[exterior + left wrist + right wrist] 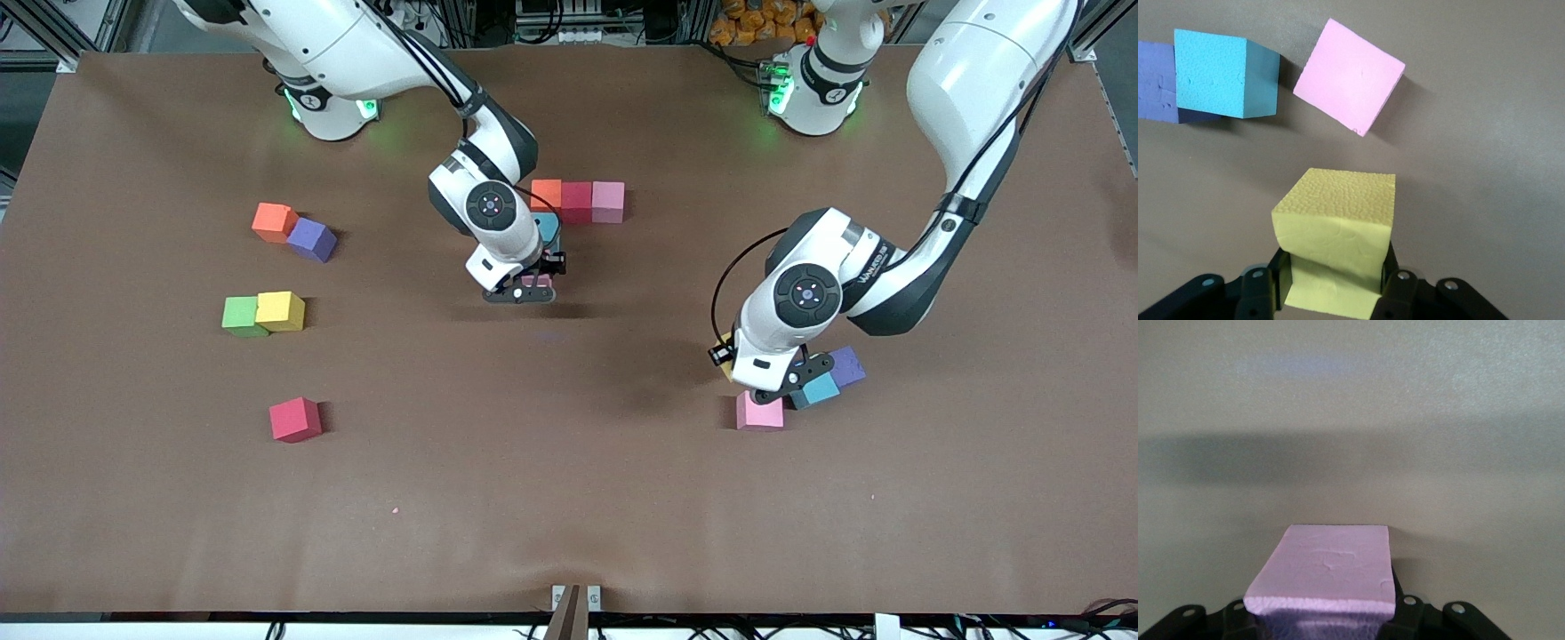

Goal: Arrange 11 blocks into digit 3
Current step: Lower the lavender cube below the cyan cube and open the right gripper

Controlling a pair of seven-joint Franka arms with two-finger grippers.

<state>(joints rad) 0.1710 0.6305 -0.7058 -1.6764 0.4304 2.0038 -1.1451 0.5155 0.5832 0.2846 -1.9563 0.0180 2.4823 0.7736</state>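
My right gripper is ready to let go of the pink block now, since the block sits low on the tabletop beside the blue block in the front view.
My right gripper point(526, 290) point(1325, 613) is shut on a pink block point(535, 281) point(1328, 573) over the table's middle. Beside it stands a row of orange point(546, 194), red point(576, 201) and pink point(608, 201) blocks, with a blue block point(550, 228) partly hidden by the arm. My left gripper point(756, 378) point(1335, 287) is shut on a yellow block point(727, 356) point(1335, 227), close to a pink block point(760, 412) point(1348, 73), a blue block point(816, 389) point(1221, 77) and a purple block point(846, 364) point(1155, 80).
Toward the right arm's end of the table lie an orange block point(273, 220) touching a purple one point(311, 238), a green cube point(242, 315) touching a yellow block point(281, 310), and a lone red block point(295, 419) nearer the front camera.
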